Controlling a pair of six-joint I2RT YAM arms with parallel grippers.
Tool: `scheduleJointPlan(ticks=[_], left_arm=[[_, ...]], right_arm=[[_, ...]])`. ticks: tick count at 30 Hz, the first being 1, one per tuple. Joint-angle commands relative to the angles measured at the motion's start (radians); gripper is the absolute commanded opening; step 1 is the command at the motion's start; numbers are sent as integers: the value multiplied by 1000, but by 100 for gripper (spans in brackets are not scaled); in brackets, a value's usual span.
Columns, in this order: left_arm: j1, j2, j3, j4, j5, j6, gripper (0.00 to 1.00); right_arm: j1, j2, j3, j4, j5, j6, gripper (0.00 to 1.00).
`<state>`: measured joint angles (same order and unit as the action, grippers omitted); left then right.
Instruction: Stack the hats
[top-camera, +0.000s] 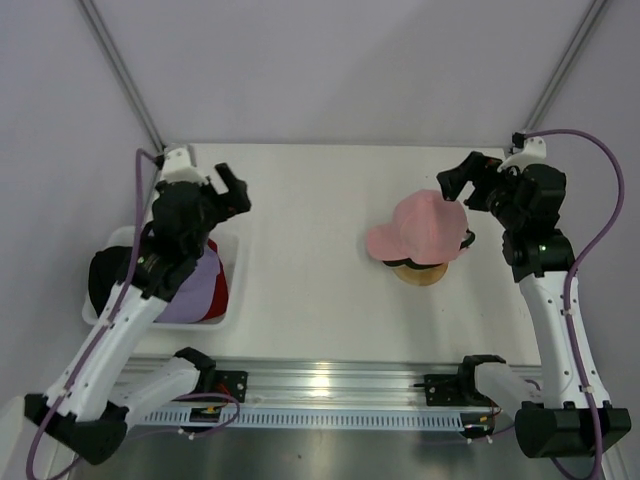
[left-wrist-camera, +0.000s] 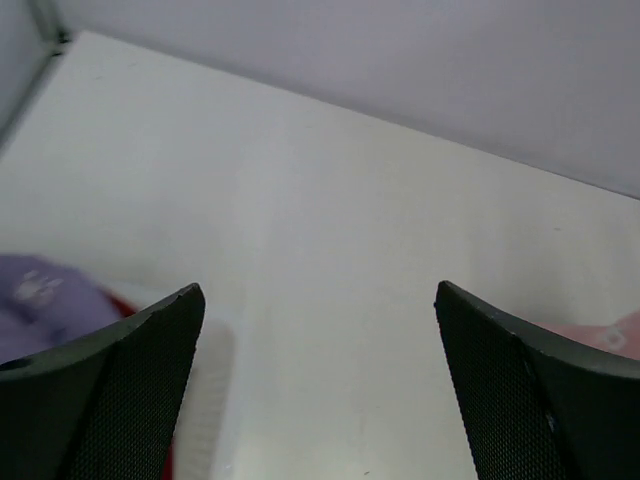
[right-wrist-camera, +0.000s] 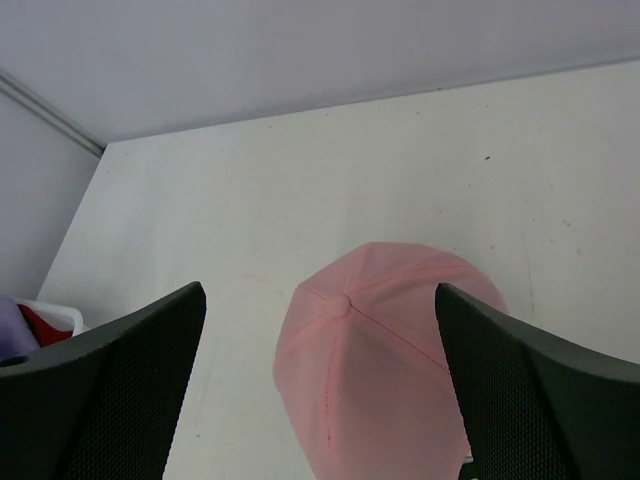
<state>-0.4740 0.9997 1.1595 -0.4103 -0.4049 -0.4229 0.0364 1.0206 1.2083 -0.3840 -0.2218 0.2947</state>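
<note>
I should grab the lavender cap by its top (top-camera: 199, 280) with my left gripper next. The lavender cap's rim then stays free to stack over the pink cap (top-camera: 418, 228).
A pink cap (top-camera: 418, 228) sits on top of a stack on a round wooden stand (top-camera: 422, 272) at the right of the table; a black cap edge (top-camera: 405, 263) shows under it. In the right wrist view the pink cap (right-wrist-camera: 385, 360) lies below the open fingers. My right gripper (top-camera: 455, 187) is open and empty, just above the cap's far right side. A lavender cap (top-camera: 190, 290), a red cap (top-camera: 216, 285) and a black cap (top-camera: 105, 275) lie in the white basket at the left. My left gripper (top-camera: 232, 192) is open and empty, above the basket's far corner.
The white mesh basket (top-camera: 232, 250) stands at the table's left edge, under the left arm. A metal rail (top-camera: 330, 385) runs along the near edge. Grey walls and frame posts close in the back and sides.
</note>
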Motion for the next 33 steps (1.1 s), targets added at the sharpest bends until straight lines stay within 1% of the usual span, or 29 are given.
scheduleJointPlan(ticks=[1, 2, 3, 4, 5, 7, 9, 13, 18, 19, 20, 23, 25, 26, 28, 31, 33], left_arm=[[75, -47, -41, -323, -141, 41, 99], [137, -90, -55, -344, -129, 42, 99], [173, -111, -84, -358, -102, 49, 99], [210, -133, -115, -358, -63, 56, 100], [286, -150, -130, -358, 5, 59, 99], [380, -182, -181, -357, 46, 53, 99], [419, -173, -217, -364, 49, 56, 99], [436, -118, -254, -352, 48, 53, 99], [439, -81, -303, -272, -3, 52, 94], [446, -79, -305, -254, -5, 58, 92], [451, -82, -305, -243, -3, 64, 87], [475, -98, -314, -194, 27, 88, 78], [530, -107, -323, -174, 38, 99, 76], [543, -108, -325, -165, 47, 104, 71], [567, -105, -328, -144, 70, 116, 65], [571, -90, -325, -127, 75, 122, 62], [572, -69, -316, -121, 100, 127, 53]], right_arm=[[3, 16, -59, 89, -71, 9, 99], [5, 24, -67, 97, -83, 11, 99], [3, 35, -76, 111, -91, 11, 99], [5, 53, -78, 115, -96, 8, 99], [3, 62, -78, 120, -105, 8, 99], [5, 84, -73, 134, -111, 8, 100], [5, 95, -72, 154, -126, 6, 99], [5, 105, -70, 175, -136, 17, 99], [5, 96, -67, 168, -155, 23, 100], [5, 93, -67, 169, -159, 24, 100], [5, 88, -70, 169, -166, 24, 100], [7, 76, -72, 180, -172, 30, 100], [7, 73, -72, 183, -182, 35, 99], [8, 73, -70, 183, -191, 40, 99], [13, 73, -72, 186, -197, 46, 99], [19, 75, -72, 192, -197, 52, 99], [26, 76, -70, 203, -203, 57, 99]])
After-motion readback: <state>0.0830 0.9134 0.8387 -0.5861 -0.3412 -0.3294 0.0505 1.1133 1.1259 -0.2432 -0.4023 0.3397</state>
